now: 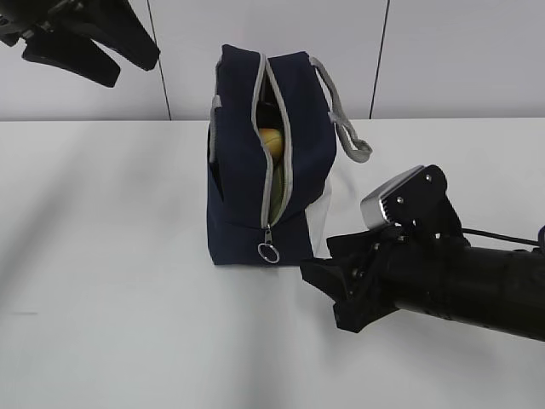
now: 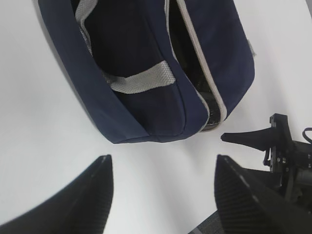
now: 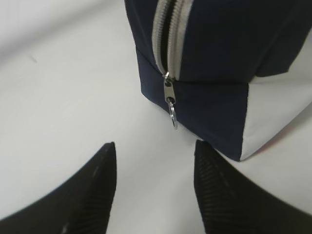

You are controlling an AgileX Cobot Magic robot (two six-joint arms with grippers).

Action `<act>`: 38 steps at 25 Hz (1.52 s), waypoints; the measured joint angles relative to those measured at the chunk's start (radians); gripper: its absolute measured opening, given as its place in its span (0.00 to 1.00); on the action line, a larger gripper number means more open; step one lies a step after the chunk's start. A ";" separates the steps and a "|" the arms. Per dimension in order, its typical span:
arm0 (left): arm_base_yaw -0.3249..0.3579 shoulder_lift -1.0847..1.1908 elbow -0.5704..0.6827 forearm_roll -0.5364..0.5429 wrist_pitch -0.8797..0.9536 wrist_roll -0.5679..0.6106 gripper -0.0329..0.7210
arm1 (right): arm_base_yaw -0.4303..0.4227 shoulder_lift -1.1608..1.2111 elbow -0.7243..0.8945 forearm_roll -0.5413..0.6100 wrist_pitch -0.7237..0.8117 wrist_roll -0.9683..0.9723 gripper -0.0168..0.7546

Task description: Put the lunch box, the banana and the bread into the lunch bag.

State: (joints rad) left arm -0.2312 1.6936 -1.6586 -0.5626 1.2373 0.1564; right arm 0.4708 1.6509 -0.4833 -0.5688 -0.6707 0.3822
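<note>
The zipper pull has its hanging ring (image 1: pixel 269 253) sticking out free, while the slider (image 1: pixel 268 233) sits close against the cloth. My right gripper should grab the zipper pull by that ring next.
The navy lunch bag (image 1: pixel 243 153) stands upright mid-table, its grey zipper open down the front. Something yellow-tan (image 1: pixel 272 139), banana or bread, shows through the slit; I cannot tell which. The lunch box is hidden. The ring zipper pull (image 1: pixel 269 252) hangs at the bag's lower front and shows in the right wrist view (image 3: pixel 172 113). My right gripper (image 1: pixel 328 285) is open and empty, low on the table just right of the pull, facing it in its wrist view (image 3: pixel 155 148). My left gripper (image 1: pixel 128 60) is open and empty, raised at the upper left, over bare table short of the bag (image 2: pixel 146 73) in its wrist view (image 2: pixel 163 163).
The white table (image 1: pixel 111 281) runs around the bag. A grey webbing handle (image 1: pixel 345 128) droops off the bag's right side. A white panelled wall stands behind. The right arm's body (image 1: pixel 477 281) lies along the table at the front right.
</note>
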 joint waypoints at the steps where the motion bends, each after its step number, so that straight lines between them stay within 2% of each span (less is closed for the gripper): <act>1: 0.000 0.000 0.000 0.002 0.000 0.000 0.66 | -0.012 0.012 -0.002 -0.013 -0.013 0.004 0.55; 7: 0.000 0.000 0.000 0.002 0.000 0.000 0.66 | -0.019 0.128 -0.063 -0.102 -0.067 0.006 0.55; 18: 0.000 0.000 0.000 0.002 0.000 0.000 0.66 | -0.019 0.328 -0.182 -0.104 -0.130 -0.015 0.54; 27: 0.000 0.000 0.000 0.002 0.000 0.000 0.66 | -0.019 0.366 -0.235 -0.078 -0.148 -0.054 0.45; 34: 0.000 0.000 0.000 0.002 0.000 0.000 0.65 | -0.019 0.366 -0.239 -0.053 -0.148 -0.093 0.24; 38: 0.000 0.000 0.000 0.002 0.000 0.000 0.65 | -0.019 0.368 -0.241 -0.029 -0.148 -0.111 0.19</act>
State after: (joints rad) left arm -0.2312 1.6936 -1.6586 -0.5609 1.2373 0.1564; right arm 0.4518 2.0194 -0.7242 -0.5977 -0.8183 0.2713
